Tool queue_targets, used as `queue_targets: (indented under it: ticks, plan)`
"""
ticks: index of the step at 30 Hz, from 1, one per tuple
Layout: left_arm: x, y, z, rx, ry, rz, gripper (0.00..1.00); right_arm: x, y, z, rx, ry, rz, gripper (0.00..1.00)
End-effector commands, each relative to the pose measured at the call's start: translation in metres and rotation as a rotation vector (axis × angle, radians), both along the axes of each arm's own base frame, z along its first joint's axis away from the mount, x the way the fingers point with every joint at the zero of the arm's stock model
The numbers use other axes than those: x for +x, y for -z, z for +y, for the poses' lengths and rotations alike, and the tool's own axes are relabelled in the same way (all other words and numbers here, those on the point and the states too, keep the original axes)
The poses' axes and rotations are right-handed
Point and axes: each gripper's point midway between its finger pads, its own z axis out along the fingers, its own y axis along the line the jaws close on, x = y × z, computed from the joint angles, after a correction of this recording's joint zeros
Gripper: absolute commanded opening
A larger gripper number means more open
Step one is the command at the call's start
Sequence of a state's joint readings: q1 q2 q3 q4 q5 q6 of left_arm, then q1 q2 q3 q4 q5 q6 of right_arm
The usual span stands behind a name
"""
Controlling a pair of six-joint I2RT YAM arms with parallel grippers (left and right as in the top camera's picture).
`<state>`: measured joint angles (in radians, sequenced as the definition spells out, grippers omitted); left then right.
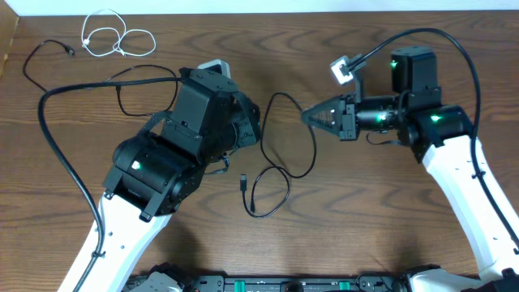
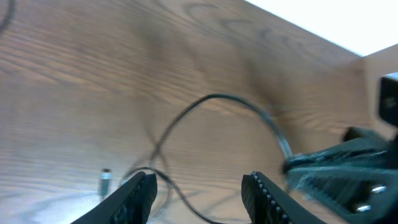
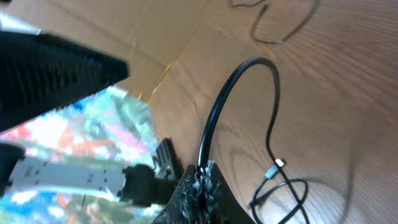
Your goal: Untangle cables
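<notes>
My left gripper grips the black cable (image 1: pixel 289 174) (image 2: pixel 187 201) next, along its part free of my right gripper's pinch, to take it over untangled.
My right gripper (image 1: pixel 308 116) is shut on a thin black cable (image 1: pixel 268 158). In the right wrist view this gripper (image 3: pixel 202 180) pinches the cable (image 3: pixel 236 74) as it arcs up from the fingertips. From there the cable loops down over the table to its plug (image 1: pixel 244 183). My left gripper (image 2: pixel 200 198) stands open high over the same cable (image 2: pixel 214 98), which runs under and between its fingers without being pinched; the plug (image 2: pixel 106 182) lies just left of them. A coiled white cable (image 1: pixel 113 36) lies at the far left, with one more black cable (image 1: pixel 45 101) beside it.
The left arm's body (image 1: pixel 203 122) covers the table's middle left and hides its own fingers from above. The right arm (image 1: pixel 438 130) reaches in from the right. The table's far edge (image 1: pixel 268 11) runs along the top. The robot base (image 1: pixel 284 284) sits at the near edge.
</notes>
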<state>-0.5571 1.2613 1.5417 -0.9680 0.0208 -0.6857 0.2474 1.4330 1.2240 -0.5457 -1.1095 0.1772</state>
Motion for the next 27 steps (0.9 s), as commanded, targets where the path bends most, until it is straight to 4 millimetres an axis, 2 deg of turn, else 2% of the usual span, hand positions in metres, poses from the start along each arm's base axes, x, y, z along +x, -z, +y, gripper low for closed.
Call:
queue_targets:
  ticks: [1, 5, 13, 17, 27]
  plan:
    - [-0.002, -0.004, -0.012, -0.112, -0.028, 0.049, 0.50, -0.013, -0.008, 0.016, 0.034, -0.093, -0.063, 0.01]
    - [-0.003, -0.005, -0.015, -0.181, -0.073, 0.086, 0.50, -0.017, -0.010, 0.023, 0.038, -0.114, -0.086, 0.01]
    - [-0.017, -0.007, -0.034, -0.435, -0.196, 0.289, 0.50, -0.029, -0.021, 0.037, 0.086, -0.190, -0.129, 0.01]
    - [-0.015, -0.007, -0.033, -0.441, -0.217, 0.288, 0.50, -0.036, -0.026, 0.048, 0.102, -0.222, -0.154, 0.01]
    - [-0.005, -0.005, -0.020, -0.399, -0.286, 0.236, 0.47, -0.046, -0.031, 0.060, 0.120, -0.271, -0.183, 0.01]
